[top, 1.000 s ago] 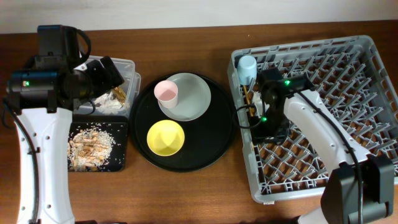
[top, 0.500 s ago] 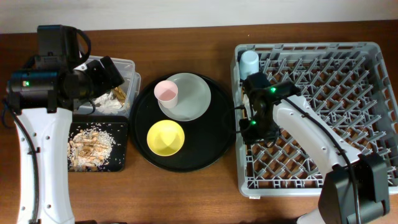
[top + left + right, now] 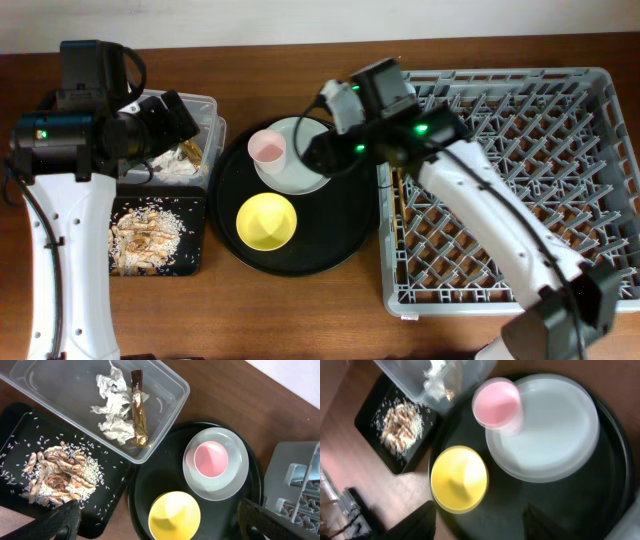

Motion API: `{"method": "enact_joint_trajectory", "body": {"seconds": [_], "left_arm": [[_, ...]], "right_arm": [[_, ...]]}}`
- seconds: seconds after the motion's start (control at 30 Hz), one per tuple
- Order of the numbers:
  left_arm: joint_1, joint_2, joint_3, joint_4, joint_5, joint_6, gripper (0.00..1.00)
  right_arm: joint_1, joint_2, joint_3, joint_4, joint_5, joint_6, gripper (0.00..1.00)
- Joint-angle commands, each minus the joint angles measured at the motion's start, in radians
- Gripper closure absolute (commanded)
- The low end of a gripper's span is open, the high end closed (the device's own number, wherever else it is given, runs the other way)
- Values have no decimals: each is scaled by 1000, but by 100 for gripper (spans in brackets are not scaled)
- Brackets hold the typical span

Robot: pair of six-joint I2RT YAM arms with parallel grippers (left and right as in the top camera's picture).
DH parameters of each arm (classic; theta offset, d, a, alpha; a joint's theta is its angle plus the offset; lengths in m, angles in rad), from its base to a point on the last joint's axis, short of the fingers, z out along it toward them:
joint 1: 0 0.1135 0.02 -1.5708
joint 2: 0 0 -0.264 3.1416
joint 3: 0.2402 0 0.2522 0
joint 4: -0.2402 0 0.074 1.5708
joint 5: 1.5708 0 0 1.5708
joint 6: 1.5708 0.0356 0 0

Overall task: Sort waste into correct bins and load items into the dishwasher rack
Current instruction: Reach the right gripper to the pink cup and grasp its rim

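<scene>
My right gripper grabs the small pink cup by its open rim (image 3: 267, 147) next, which leaves the cup's base free, to load it upside down in the rack.
A small pink cup (image 3: 267, 148) stands on a pale grey-green plate (image 3: 310, 160), beside a yellow bowl (image 3: 266, 220), all on the round black tray. My right gripper (image 3: 318, 152) hovers open and empty above the plate; its blurred wrist view shows the pink cup (image 3: 496, 402), the plate (image 3: 555, 435) and the bowl (image 3: 459, 478). My left gripper (image 3: 168, 120) is open and empty over the clear tub (image 3: 212, 112), which holds white paper (image 3: 112, 425) and the gold-brown wrapper (image 3: 138, 415). Food scraps (image 3: 145, 232) lie in the shallow black tray. Chopsticks (image 3: 399, 190) lie in the grey rack (image 3: 520, 200). The light-blue cup is hidden.
The round black tray (image 3: 345, 235) sits between the two bins and the rack, close to both. My right arm stretches from the rack's front right across its left edge. Bare wooden table shows along the far and near edges.
My right gripper has left the rack's left side and swung left over the plate on the round tray. The rack straightened from its tilt. The left arm has not moved.
</scene>
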Motion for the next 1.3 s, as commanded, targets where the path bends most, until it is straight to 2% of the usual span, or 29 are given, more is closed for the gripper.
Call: {"method": "enact_joint_trajectory", "body": {"seconds": [0.0,0.07,0.17,0.23,0.3,0.43,0.73,0.87,0.9,0.93,1.1,1.27], "left_arm": [[2,-8,5,2,4,16,1],[2,-8,5,2,4,16,1],[2,-8,5,2,4,16,1],[2,-8,5,2,4,16,1],[2,-8,5,2,4,16,1],[2,-8,5,2,4,16,1],[2,-8,5,2,4,16,1],[2,-8,5,2,4,16,1],[2,-8,5,2,4,16,1],[2,-8,5,2,4,16,1],[2,-8,5,2,4,16,1],[2,-8,5,2,4,16,1]], "right_arm": [[64,118,7,87,35,-12,39],[106,209,7,171,35,-77,38],[163,322,7,311,35,-284,37],[185,360,7,415,36,-360,37],[198,378,7,515,73,-370,37],[199,378,7,569,99,-370,37],[198,416,7,538,193,-370,51],[198,416,7,515,271,-370,53],[198,416,7,517,271,-370,62],[198,416,7,517,271,-370,67],[198,415,7,518,271,-369,71],[198,412,7,525,271,-370,92]]}}
